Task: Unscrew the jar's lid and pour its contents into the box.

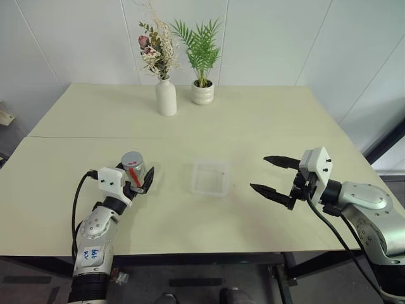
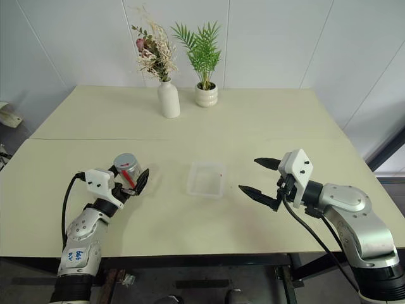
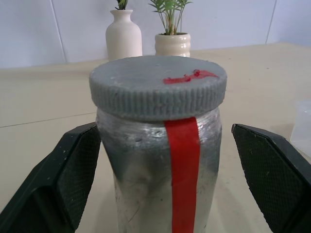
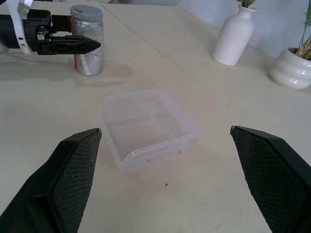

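Observation:
My left gripper's fingers are on either side of the silvery jar's body [image 1: 135, 173] [image 3: 163, 170] and closing now would catch the jar, so it is time to close.
The silvery jar [image 1: 133, 168] with a red stripe stands upright on the table at the left, its grey lid [image 3: 158, 87] screwed on. My left gripper [image 1: 137, 178] is open around the jar's body, one finger [image 3: 73, 170] close against its side and the other finger [image 3: 272, 170] standing apart from it. The contents are hidden inside the jar. The clear plastic box [image 1: 209, 164] lies empty mid-table, to the jar's right. My right gripper [image 1: 259, 172] hovers open just right of the box, holding nothing and pointing toward it [image 4: 146, 99].
A white vase [image 1: 166, 96] with dried flowers and a white ribbed pot [image 1: 202, 92] with a green plant stand at the far middle of the table. The table's near edge [image 1: 190, 254] runs beneath both arms.

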Motion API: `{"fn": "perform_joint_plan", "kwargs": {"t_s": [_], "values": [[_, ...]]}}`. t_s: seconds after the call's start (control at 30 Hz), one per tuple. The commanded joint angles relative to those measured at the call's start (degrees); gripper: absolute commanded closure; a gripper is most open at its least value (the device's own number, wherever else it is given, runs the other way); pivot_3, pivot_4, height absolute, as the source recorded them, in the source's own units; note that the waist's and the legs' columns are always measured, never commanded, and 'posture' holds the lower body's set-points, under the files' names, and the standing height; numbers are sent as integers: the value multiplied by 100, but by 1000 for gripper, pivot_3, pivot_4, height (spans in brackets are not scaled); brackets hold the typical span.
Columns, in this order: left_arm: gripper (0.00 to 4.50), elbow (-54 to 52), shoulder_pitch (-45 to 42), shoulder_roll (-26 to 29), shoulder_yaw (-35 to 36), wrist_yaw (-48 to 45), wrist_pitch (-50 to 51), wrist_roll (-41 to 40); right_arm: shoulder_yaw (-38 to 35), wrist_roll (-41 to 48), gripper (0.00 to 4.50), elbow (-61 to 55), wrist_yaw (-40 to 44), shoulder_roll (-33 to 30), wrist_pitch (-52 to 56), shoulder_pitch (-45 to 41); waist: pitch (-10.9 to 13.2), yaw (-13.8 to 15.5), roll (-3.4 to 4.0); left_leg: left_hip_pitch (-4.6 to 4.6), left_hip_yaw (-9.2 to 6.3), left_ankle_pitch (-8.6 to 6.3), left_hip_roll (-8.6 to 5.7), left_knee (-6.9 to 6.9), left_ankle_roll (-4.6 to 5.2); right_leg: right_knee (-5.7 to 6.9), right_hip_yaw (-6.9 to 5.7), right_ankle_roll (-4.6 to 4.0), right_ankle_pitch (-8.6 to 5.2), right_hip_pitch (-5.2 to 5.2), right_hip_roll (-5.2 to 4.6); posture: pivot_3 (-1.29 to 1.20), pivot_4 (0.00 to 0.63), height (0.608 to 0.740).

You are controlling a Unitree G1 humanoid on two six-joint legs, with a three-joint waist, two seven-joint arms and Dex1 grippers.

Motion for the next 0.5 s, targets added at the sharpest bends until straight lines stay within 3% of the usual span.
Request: {"fn": "perform_joint_plan", "kwargs": {"t_s": [0.03,0.27,0.5], "values": [[411,-51,-70,0,-3,-56,-139,-38,-214,33,0,-210,-59,-58,-27,10,0,1,0,0,0,0,0,0,0,0,0,0,0,0,0,0,150,740],[2345,41,-145,-24,-24,-41,30,-49,-229,47,0,-254,-117,-86,11,-6,0,6,0,0,0,0,0,0,0,0,0,0,0,0,0,0,150,740],[2352,278,-801,228,-35,-838,121,-500,-254,123,0,-447,-287,-75,158,-179,0,21,0,-6,-3,1,-1,6,0,2,-4,0,0,-1,4,0,150,740]]}}
